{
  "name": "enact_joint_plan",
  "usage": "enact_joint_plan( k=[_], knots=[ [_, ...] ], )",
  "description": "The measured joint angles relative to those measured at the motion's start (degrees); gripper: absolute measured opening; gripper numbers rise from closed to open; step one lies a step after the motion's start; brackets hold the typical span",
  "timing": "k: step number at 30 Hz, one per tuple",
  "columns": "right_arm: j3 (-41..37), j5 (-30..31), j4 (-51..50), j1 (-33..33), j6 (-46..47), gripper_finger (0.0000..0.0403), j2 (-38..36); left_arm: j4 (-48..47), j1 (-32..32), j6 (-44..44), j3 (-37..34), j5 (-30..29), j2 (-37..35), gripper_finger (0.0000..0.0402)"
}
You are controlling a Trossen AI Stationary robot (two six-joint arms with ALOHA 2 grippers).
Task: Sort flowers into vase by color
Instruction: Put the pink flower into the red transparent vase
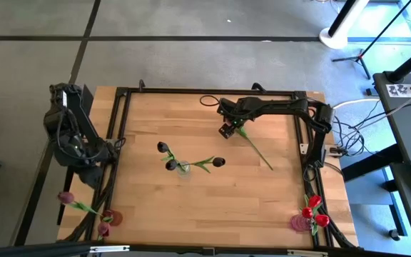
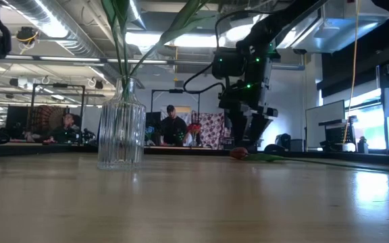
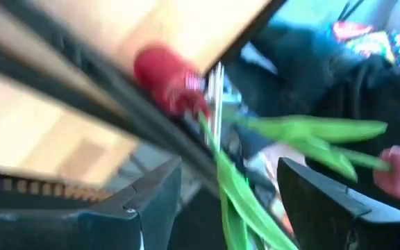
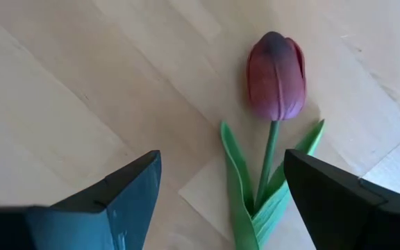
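Observation:
My right gripper needs to go lower before it closes on the tulip: its fingers are still above the green stem (image 4: 267,160), and one of them overlaps a leaf (image 4: 312,138).
A tulip with a dark red head (image 4: 276,66) lies flat on the wooden table (image 1: 155,207), its green stem (image 1: 259,153) running toward the right edge. My right gripper (image 4: 217,187) (image 1: 227,130) is open, pointing down over it, one finger on each side of the stem and leaves, close to the table (image 2: 248,138). A clear ribbed glass vase (image 1: 183,170) (image 2: 121,125) at mid-table holds three dark maroon tulips. My left gripper (image 3: 228,194) (image 1: 91,170) is open by the table's left edge, above a pink vase (image 3: 165,76) with mauve tulips (image 1: 66,196).
A vase of red tulips (image 1: 312,212) stands at the table's near right corner. A black metal frame (image 1: 120,114) runs round the table. A black cable (image 1: 209,101) loops at the far edge. People sit in the room beyond the table (image 2: 171,128).

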Motion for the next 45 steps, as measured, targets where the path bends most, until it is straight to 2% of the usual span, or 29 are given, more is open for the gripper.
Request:
enact_joint_plan(
  k=[4, 11, 14, 16, 19, 21, 26, 33, 36, 41, 45],
  knots=[
    [0.0, 0.5, 0.7, 0.0, -0.2, 0.0303, 0.0, -1.5, 1.5, 4.6, 0.0, -8.4, 0.0, 0.0231],
    [-5.3, -3.3, 12.1, -2.9, 1.6, 0.0303, 1.0, -0.7, 5.5, 8.1, 0.7, -31.5, -0.5, 0.0231],
    [-6.0, 0.9, 12.0, -3.7, 1.4, 0.0303, 1.7, 0.7, 7.1, 13.8, 2.6, -43.1, -0.5, 0.0231],
    [-6.1, 1.3, 11.8, -4.4, 1.0, 0.0298, 2.0, 3.0, 8.2, 18.5, 3.4, -52.2, -0.3, 0.0231],
    [-5.9, 0.9, 11.3, -4.5, 1.9, 0.0273, 1.9, 7.8, 10.0, 26.5, 3.8, -60.3, -0.4, 0.0231],
    [-6.1, 1.7, 9.2, -4.2, 1.9, 0.025, 1.2, 11.2, 11.5, 31.1, 3.8, -62.8, -0.3, 0.0231],
    [-5.9, 1.5, 11.2, -4.9, 0.4, 0.0184, 3.0, 15.1, 16.2, 40.1, 3.8, -71.8, 2.5, 0.0231],
    [-5.7, -0.6, 14.7, -5.3, -0.1, 0.0061, 5.8, 25.7, 22.6, 52.7, 3.8, -81.6, 7.6, 0.0231],
    [-4.5, -1.2, 15.3, -4.8, -2.2, 0.0013, 4.6, 31.4, 24.0, 56.9, 3.8, -81.7, 9.0, 0.0231],
    [2.4, -2.8, 15.0, -3.3, -4.6, 0.0021, -0.6, 39.7, 24.6, 64.7, 3.9, -77.9, 12.1, 0.0231],
    [9.5, -2.8, 14.1, -0.3, -4.9, 0.0008, -5.9, 44.9, 24.6, 71.4, 3.9, -75.0, 13.4, 0.0231]
  ],
)
